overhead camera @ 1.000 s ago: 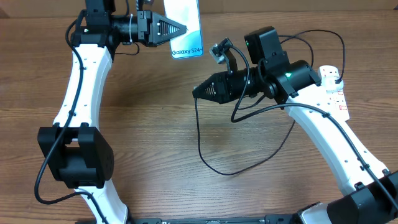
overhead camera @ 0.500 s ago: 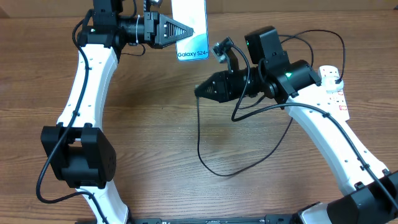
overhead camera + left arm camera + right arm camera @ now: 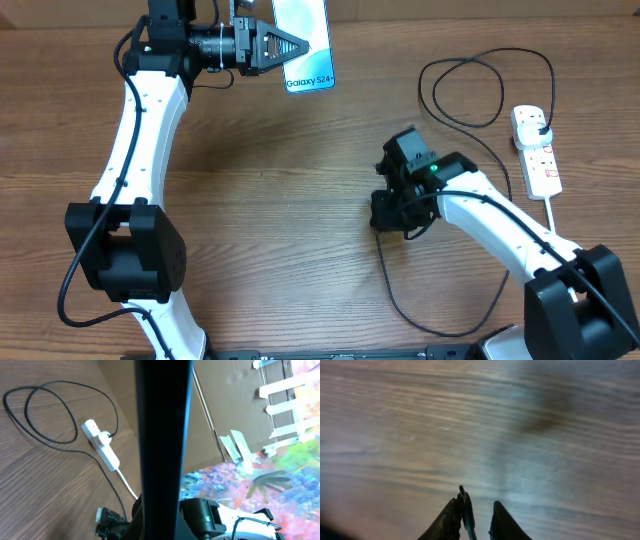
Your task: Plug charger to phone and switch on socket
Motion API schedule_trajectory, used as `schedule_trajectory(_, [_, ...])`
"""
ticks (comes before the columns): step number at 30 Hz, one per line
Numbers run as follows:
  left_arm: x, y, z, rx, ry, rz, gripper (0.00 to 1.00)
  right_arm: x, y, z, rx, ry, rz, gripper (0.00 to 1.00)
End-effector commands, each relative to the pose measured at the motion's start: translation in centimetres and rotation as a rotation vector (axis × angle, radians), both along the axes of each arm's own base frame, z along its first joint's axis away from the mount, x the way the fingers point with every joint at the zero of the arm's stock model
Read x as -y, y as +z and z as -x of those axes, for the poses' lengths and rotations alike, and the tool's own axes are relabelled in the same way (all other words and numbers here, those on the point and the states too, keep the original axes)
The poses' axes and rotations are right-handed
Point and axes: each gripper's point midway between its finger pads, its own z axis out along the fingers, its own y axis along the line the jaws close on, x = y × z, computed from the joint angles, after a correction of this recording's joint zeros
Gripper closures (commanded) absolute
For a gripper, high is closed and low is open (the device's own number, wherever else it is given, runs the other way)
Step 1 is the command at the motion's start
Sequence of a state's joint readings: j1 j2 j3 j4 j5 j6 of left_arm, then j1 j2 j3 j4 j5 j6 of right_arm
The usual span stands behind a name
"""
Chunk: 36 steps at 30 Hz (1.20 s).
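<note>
The right gripper grabs the charger just behind its connector tip (image 3: 467, 509) next, so the connector tip points out free to plug into the phone.
My left gripper (image 3: 298, 45) is shut on the phone (image 3: 307, 40), which it holds off the table at the far middle with the "Galaxy S24" end toward me. In the left wrist view the phone (image 3: 162, 435) is a dark edge-on bar. My right gripper (image 3: 392, 213) points down at the table's middle. Its jaws (image 3: 476, 502) stand slightly apart, and the charger's connector tip (image 3: 463, 494) leans on the left finger alone. The charger cable (image 3: 384, 262) trails toward me in a loop. The socket (image 3: 538, 150) lies at the far right with the white plug in it.
The socket (image 3: 102, 447) and its thick white cord show past the phone in the left wrist view. A second loop of black cable lies at the back right near the socket. A cardboard wall stands behind the table.
The right arm has dropped from near the phone to the table's middle and now points down, its jaws parted a little. The cable loop moved with it. The phone has hardly moved.
</note>
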State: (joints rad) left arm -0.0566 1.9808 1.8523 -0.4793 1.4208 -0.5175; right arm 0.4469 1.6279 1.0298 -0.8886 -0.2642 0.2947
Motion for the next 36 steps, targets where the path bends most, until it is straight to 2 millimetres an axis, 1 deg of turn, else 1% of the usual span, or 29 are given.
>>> schedule_trajectory(1, [-0.3, 1.2, 0.2, 0.047, -0.001, 0.005, 0.96, 0.8, -0.6, -0.9, 0.042, -0.031, 0.057, 0.77])
schedule_trajectory(3, [-0.3, 1.1, 0.3, 0.031, -0.001, 0.005, 0.96, 0.9, -0.9, -0.8, 0.031, -0.030, 0.064, 0.67])
schedule_trajectory(4, [-0.3, 1.0, 0.3, 0.026, -0.001, 0.004, 0.96, 1.1, -1.1, -0.7, 0.031, -0.031, 0.075, 0.57])
schedule_trajectory(5, [-0.3, 1.0, 0.4, 0.023, -0.001, 0.004, 0.96, 1.3, -1.3, -0.7, 0.030, -0.032, 0.085, 0.53])
schedule_trajectory(9, [-0.3, 1.0, 0.3, 0.024, -0.001, 0.004, 0.96, 1.5, -1.8, -0.4, 0.023, -0.032, 0.089, 0.42])
schedule_trajectory(10, [-0.3, 1.0, 0.3, 0.024, -0.001, 0.004, 0.96, 1.5, -2.0, -0.1, 0.013, -0.031, 0.086, 0.41])
schedule_trajectory(12, [-0.3, 1.0, 0.3, 0.024, -0.001, 0.004, 0.96, 1.3, -2.2, 0.5, -0.004, -0.018, 0.072, 0.41])
schedule_trajectory(13, [-0.3, 1.0, 0.3, 0.024, 0.000, 0.004, 0.96, 0.6, -2.1, 1.0, -0.017, 0.032, 0.029, 0.41])
schedule_trajectory(15, [-0.3, 1.0, 0.3, 0.032, -0.001, 0.003, 0.96, 0.3, -2.1, 1.2, -0.018, 0.055, 0.017, 0.41])
schedule_trajectory(16, [-0.4, 1.0, 0.3, 0.031, 0.003, 0.001, 0.96, 0.3, -2.2, 1.2, -0.013, 0.059, 0.029, 0.43])
schedule_trajectory(18, [-0.3, 0.9, 0.3, 0.031, 0.004, -0.001, 0.96, 0.6, -2.6, 1.1, -0.001, 0.037, 0.083, 0.48])
schedule_trajectory(20, [-0.3, 0.9, 0.2, 0.031, 0.005, -0.001, 0.96, 0.7, -3.1, 1.2, 0.001, 0.024, 0.120, 0.48])
schedule_trajectory(24, [-0.3, 0.9, 0.2, 0.031, 0.006, -0.001, 0.96, 0.0, -4.5, 1.9, -0.008, 0.035, 0.189, 0.48])
schedule_trajectory(27, [-0.4, 0.9, 0.2, 0.030, 0.008, -0.003, 0.96, 0.2, -6.1, 2.3, 0.003, 0.026, 0.294, 0.49])
schedule_trajectory(29, [-0.4, 0.9, 0.2, 0.030, 0.009, -0.003, 0.96, -0.1, -7.1, 2.5, -0.002, 0.033, 0.315, 0.53])
schedule_trajectory(30, [-0.4, 0.9, 0.2, 0.031, 0.010, -0.004, 0.96, -0.2, -7.2, 2.5, -0.002, 0.037, 0.318, 0.54])
schedule_trajectory(33, [-0.4, 0.8, 0.0, 0.032, 0.020, -0.012, 0.96, -0.2, -7.0, 2.3, 0.002, 0.035, 0.319, 0.58])
schedule_trajectory(36, [-0.4, 0.7, -0.1, 0.032, 0.026, -0.016, 0.96, -0.6, -6.7, 1.7, 0.020, 0.028, 0.313, 0.66])
